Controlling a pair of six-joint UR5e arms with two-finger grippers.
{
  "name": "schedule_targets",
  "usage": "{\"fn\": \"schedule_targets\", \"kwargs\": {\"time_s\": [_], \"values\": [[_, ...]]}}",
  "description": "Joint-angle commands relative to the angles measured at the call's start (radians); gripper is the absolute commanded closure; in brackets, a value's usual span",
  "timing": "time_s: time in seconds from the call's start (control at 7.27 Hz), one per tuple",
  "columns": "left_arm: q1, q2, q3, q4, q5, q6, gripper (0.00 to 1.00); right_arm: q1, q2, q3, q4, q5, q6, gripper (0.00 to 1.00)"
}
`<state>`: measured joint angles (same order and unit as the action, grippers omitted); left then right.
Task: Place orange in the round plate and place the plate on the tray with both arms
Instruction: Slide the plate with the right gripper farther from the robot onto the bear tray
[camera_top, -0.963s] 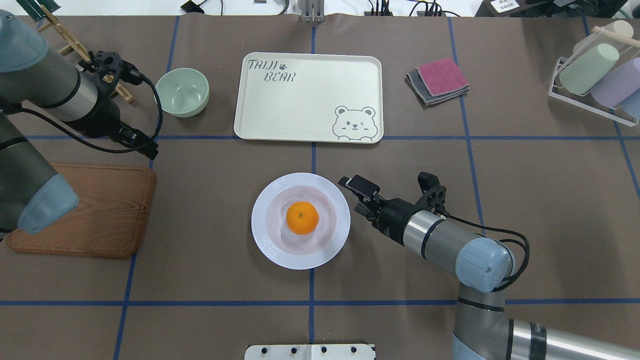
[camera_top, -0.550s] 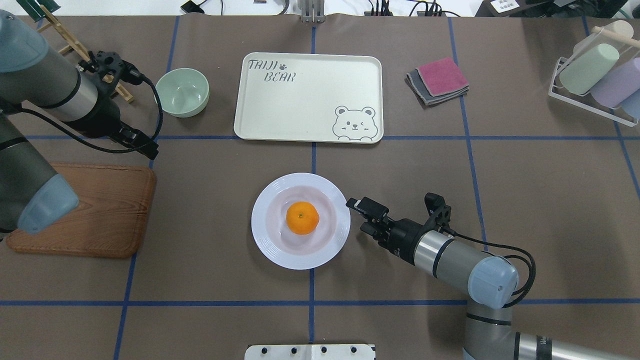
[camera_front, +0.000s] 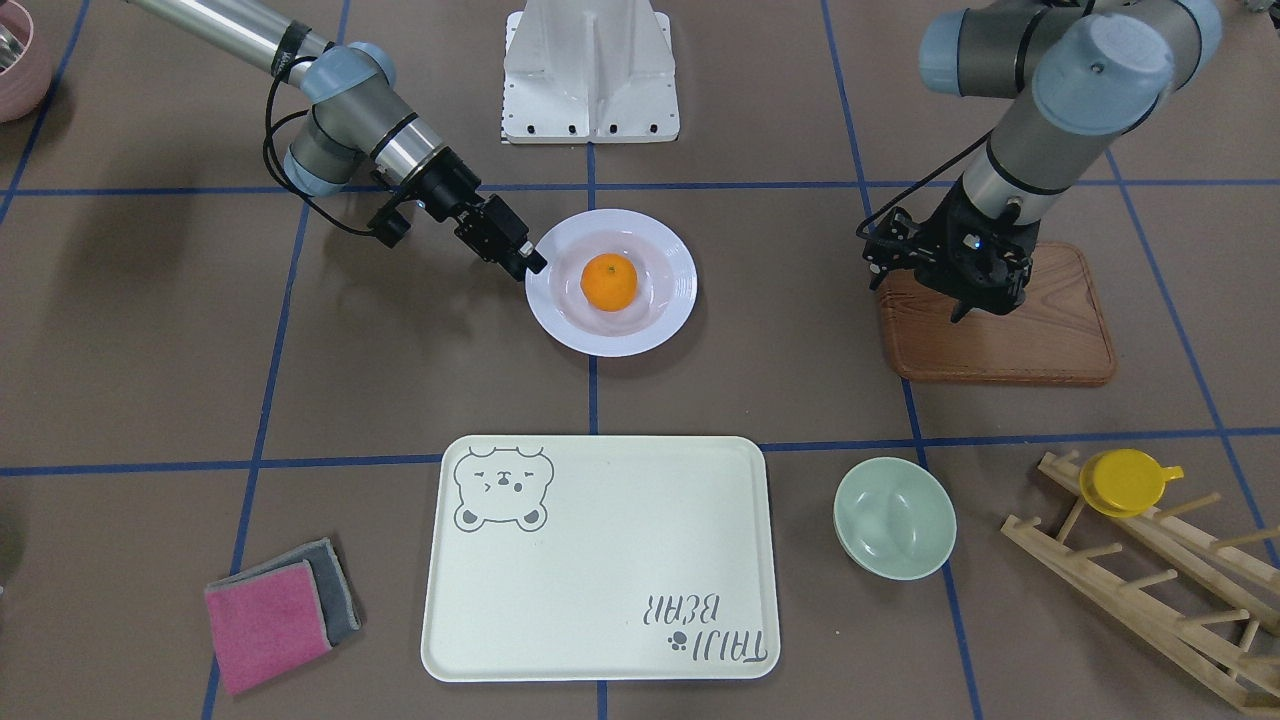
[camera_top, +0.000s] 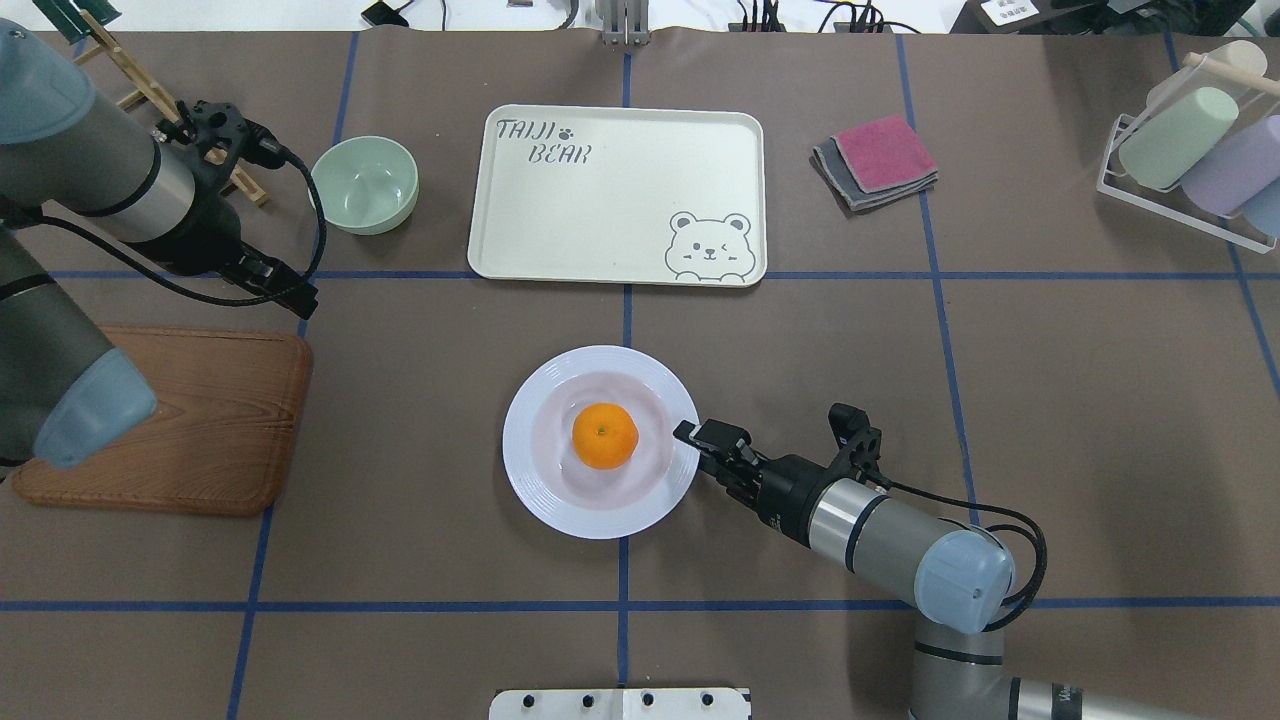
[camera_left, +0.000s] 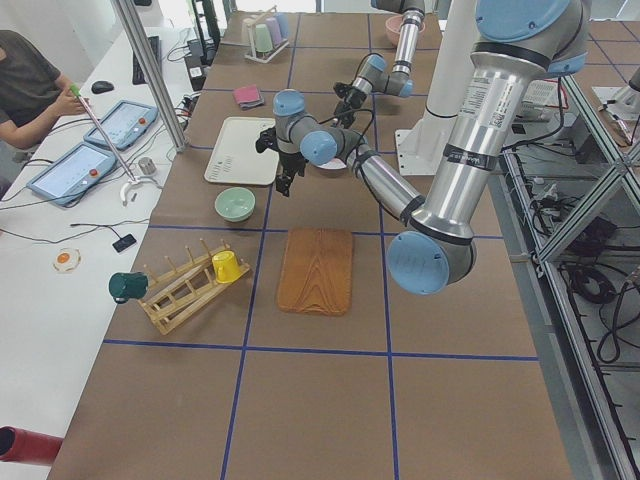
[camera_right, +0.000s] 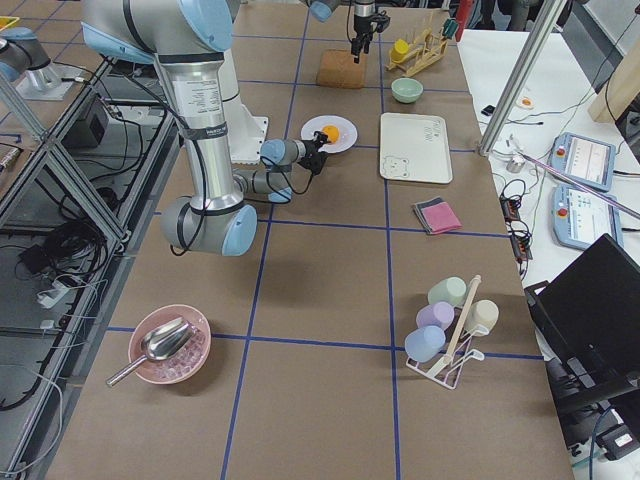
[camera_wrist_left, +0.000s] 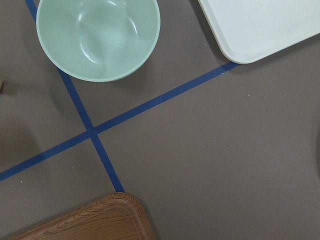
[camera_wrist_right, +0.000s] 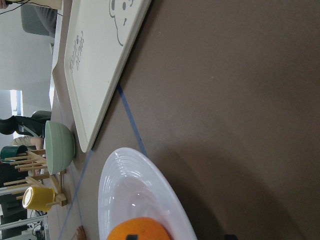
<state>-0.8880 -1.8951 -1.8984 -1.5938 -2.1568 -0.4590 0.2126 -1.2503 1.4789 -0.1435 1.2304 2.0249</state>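
My right gripper grips the round plate by its rim (camera_front: 542, 288) next, to carry the orange onto the tray (camera_front: 600, 560).
The orange (camera_top: 605, 435) lies in the middle of the white round plate (camera_top: 540, 500), which rests on the table in front of the cream bear tray (camera_top: 615, 200). My right gripper (camera_top: 692, 440) is closing and low at the plate's right rim; the right wrist view shows the rim (camera_wrist_right: 150, 175) and the orange (camera_wrist_right: 140, 230) very close. In the front view the same gripper (camera_front: 528, 260) touches the plate's edge (camera_front: 560, 325) beside the orange (camera_front: 609, 281). My left gripper (camera_top: 295, 295) hangs open and holds nothing, above the table between the wooden board and the green bowl. The tray (camera_front: 600, 560) holds nothing.
A pale-green bowl (camera_top: 365, 185) stands left of the tray. The brown wooden board (camera_top: 190, 420) lies at the left. Folded pink and grey cloths (camera_top: 880, 160) and a rack of cups (camera_top: 1190, 150) are to the right. A wooden rack holds a yellow cup (camera_front: 1125, 480).
My right gripper has come down and moved back towards my base, along the plate's right rim. The left arm, plate and orange have not moved.
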Motion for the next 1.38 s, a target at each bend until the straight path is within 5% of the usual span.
{"fn": "schedule_targets", "kwargs": {"time_s": [0.0, 0.14, 0.41, 0.96, 1.24], "values": [[0.0, -0.001, -0.001, 0.0, 0.0, -0.001, 0.01, -0.002, 0.047, -0.028, -0.002, -0.023, 0.0, 0.45], [0.0, 0.001, -0.002, 0.0, 0.0, -0.001, 0.01, -0.004, 0.048, -0.029, -0.002, -0.025, 0.0, 0.58], [0.0, -0.001, -0.002, 0.0, 0.0, -0.001, 0.01, -0.001, 0.046, -0.022, 0.001, -0.025, -0.002, 1.0], [0.001, -0.007, -0.001, 0.0, 0.0, -0.003, 0.01, 0.076, 0.049, 0.04, 0.002, -0.025, -0.003, 1.0], [0.001, -0.007, -0.002, 0.0, 0.0, -0.003, 0.01, 0.082, 0.075, 0.038, 0.001, -0.13, -0.002, 1.0]]}}
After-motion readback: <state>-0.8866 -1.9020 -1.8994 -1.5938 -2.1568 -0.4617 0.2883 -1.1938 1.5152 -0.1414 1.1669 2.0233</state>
